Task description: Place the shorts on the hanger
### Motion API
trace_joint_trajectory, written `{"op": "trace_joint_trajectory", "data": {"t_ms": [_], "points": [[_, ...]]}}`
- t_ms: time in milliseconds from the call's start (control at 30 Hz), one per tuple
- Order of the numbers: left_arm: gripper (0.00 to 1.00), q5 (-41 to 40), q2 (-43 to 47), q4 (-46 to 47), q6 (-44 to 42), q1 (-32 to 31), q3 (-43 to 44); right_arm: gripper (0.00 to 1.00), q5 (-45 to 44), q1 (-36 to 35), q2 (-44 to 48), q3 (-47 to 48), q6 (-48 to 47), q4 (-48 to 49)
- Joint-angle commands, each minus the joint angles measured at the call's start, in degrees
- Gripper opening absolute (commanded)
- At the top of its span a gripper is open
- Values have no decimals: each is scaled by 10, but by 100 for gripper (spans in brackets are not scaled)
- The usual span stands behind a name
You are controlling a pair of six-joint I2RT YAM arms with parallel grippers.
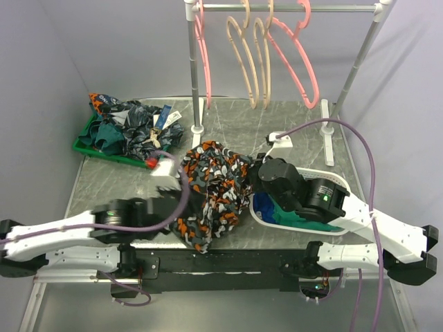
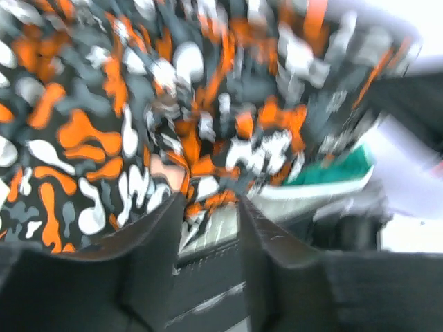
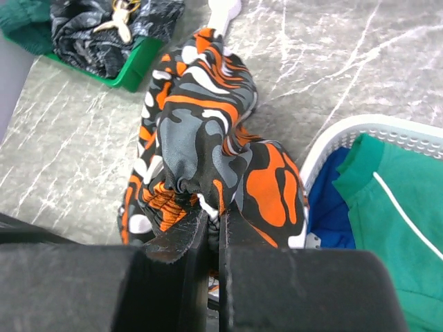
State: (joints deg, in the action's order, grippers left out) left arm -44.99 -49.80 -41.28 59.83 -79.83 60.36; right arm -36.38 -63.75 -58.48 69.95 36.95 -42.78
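Observation:
The left gripper should next spread the shorts for the hanger, so it should grab them at the gathered waistband edge (image 1: pixel 199 192) (image 2: pixel 196 170), across from the right gripper.
The shorts (image 1: pixel 216 192), printed in orange, black, grey and white, hang bunched from my right gripper above the middle of the table. My right gripper (image 1: pixel 257 174) is shut on a fold at their right side; in the right wrist view the fabric (image 3: pixel 201 138) is pinched between the closed gripper (image 3: pixel 218 216). My left gripper (image 1: pixel 173 189) is at the shorts' left edge, blurred. Its jaws (image 2: pixel 211 207) stand apart with nothing between them, and the shorts (image 2: pixel 138 104) hang just ahead. Two pink hangers (image 1: pixel 299 66) (image 1: pixel 203 62) hang on the rail at the back.
Beige hangers (image 1: pixel 252 62) hang between the pink ones on the rack (image 1: pixel 291 7). A green tray (image 1: pixel 90 146) of dark clothes sits at the back left. A white basket (image 1: pixel 331 176) with a green jersey (image 3: pixel 401 207) stands under the right arm. The rack's post (image 1: pixel 196 83) stands behind the shorts.

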Motion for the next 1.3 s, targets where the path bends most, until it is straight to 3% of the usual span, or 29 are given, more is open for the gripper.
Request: {"op": "trace_joint_trajectory", "data": {"t_ms": [0, 100, 233, 500, 800, 1033, 1133, 1267], "points": [[55, 150, -60, 158, -31, -10, -102, 0, 33, 2, -22, 32, -21, 12], [58, 173, -67, 257, -6, -28, -146, 0, 62, -4, -57, 73, -29, 8], [61, 142, -76, 278, 23, -43, -160, 0, 33, -38, -127, 175, -41, -25], [72, 28, -161, 191, 136, -45, -139, 0, 43, -35, -206, 263, -47, -45], [69, -105, -142, -27, 301, -45, -133, 0, 49, -36, -199, 287, -50, -60], [50, -143, -135, -101, 324, -19, -122, 0, 50, -36, -173, 257, -43, -53], [24, -135, -106, -80, 281, 7, -134, 0, 40, -35, -152, 241, -41, -58], [13, -126, -58, -89, 227, 32, -126, 0, 1, -26, -121, 216, -37, -75]]}}
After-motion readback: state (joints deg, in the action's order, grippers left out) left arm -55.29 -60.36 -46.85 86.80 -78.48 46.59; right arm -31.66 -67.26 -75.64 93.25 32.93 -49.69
